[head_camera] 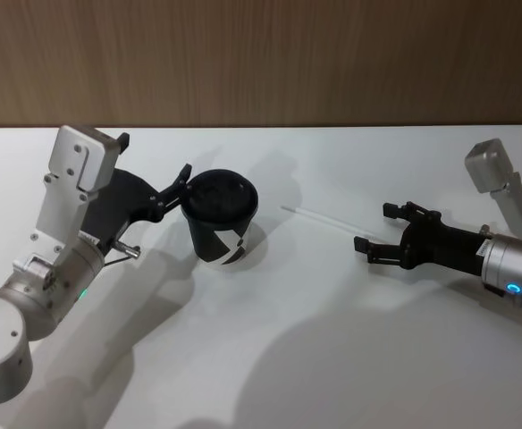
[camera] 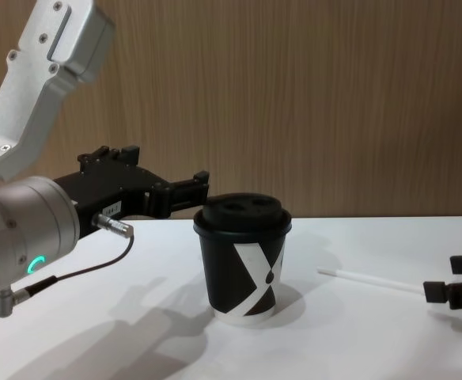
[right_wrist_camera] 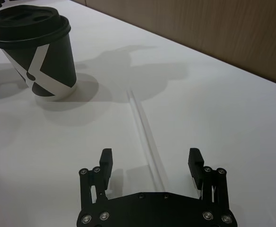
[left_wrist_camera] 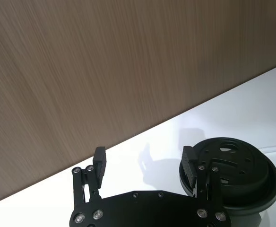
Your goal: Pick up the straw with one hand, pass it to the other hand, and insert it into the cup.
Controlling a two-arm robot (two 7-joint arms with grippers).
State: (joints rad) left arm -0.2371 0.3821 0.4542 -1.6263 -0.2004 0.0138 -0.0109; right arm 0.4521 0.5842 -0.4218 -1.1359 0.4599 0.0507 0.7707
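I need to pass the straw (head_camera: 325, 218) to my left gripper. My right gripper will next take hold of the straw by its end farther from the cup.
The white straw (head_camera: 325, 218) lies flat on the table to the right of the cup (head_camera: 222, 220), a black paper cup with a white X mark and a black domed lid. My right gripper (head_camera: 375, 227) is open and low over the table, its fingers on either side of the straw's near end (right_wrist_camera: 150, 146). In the chest view the straw (camera: 369, 279) runs toward the right gripper (camera: 444, 277). My left gripper (head_camera: 173, 192) is open and hovers at lid height just left of the cup (camera: 243, 261), one fingertip (left_wrist_camera: 190, 163) by the lid's rim (left_wrist_camera: 232, 170).
The white table (head_camera: 288, 357) stretches wide in front of the cup and between the arms. A wood-panelled wall (head_camera: 261, 63) bounds the far edge. A black cable (camera: 73, 273) hangs from the left arm's wrist.
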